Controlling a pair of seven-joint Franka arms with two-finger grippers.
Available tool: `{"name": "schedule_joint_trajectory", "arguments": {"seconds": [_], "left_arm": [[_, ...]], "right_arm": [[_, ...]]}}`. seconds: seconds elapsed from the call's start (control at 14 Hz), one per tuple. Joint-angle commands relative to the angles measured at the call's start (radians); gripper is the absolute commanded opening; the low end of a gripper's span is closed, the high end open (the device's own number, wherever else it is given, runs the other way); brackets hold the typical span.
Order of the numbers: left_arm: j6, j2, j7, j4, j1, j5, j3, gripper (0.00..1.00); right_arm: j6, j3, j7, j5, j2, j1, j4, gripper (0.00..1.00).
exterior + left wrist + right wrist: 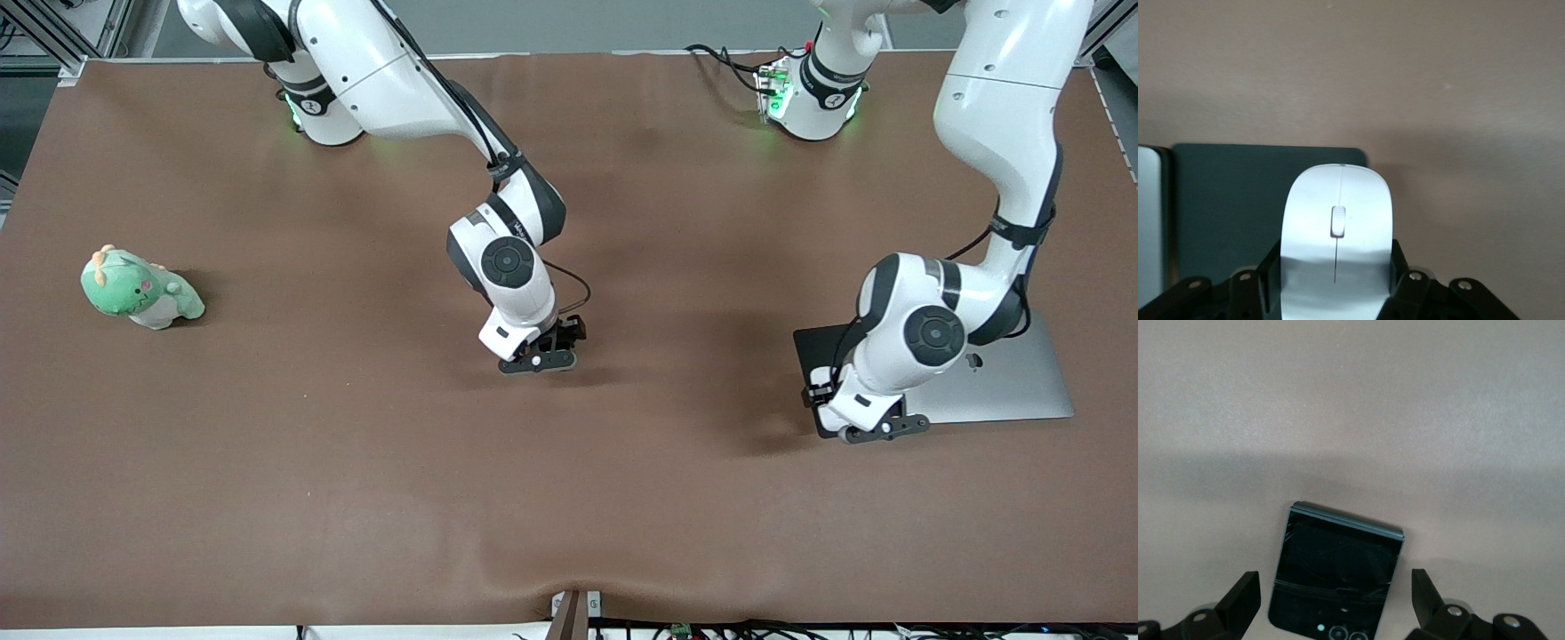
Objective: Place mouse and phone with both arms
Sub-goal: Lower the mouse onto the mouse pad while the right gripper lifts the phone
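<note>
My left gripper now keeps hold of the white mouse, which is sticking out past the edge of the black pad below it, as it would drop if released now. I should lower it about 5 cm and move it about 5 cm across, farther over the pad, before letting go.
In the left wrist view my left gripper is shut on the white mouse, its fingers pressed to both of the mouse's sides. The mouse is over the black pad. From the front, that gripper hangs low over the pad's nearer corner and hides the mouse. The black phone lies flat on the brown table between the fingers of my right gripper, which is open, with a gap on each side. In the front view the right gripper is low over the table's middle and covers the phone.
A closed silver laptop lies beside the black pad at the left arm's end of the table, and its edge shows in the left wrist view. A green plush toy sits at the right arm's end.
</note>
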Motion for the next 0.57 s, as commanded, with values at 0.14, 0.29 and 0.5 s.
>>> {"name": "schedule_joint_trajectory", "arguments": {"seconds": [0.14, 0.29, 0.5], "left_arm": [[0.162, -0.056, 0.092, -0.161, 0.117, 0.02, -0.052, 0.55], [0.202, -0.052, 0.094, -0.189, 0.122, 0.02, -0.052, 0.55], [0.21, -0.036, 0.094, -0.194, 0.115, 0.02, -0.052, 0.55]], "right_arm": [[0.025, -0.012, 0.041, -0.019, 0.009, 0.017, -0.011, 1.0], [0.075, -0.012, 0.064, -0.019, 0.034, 0.026, -0.011, 1.0], [0.074, -0.011, 0.072, -0.016, 0.034, 0.021, -0.008, 1.0]]}}
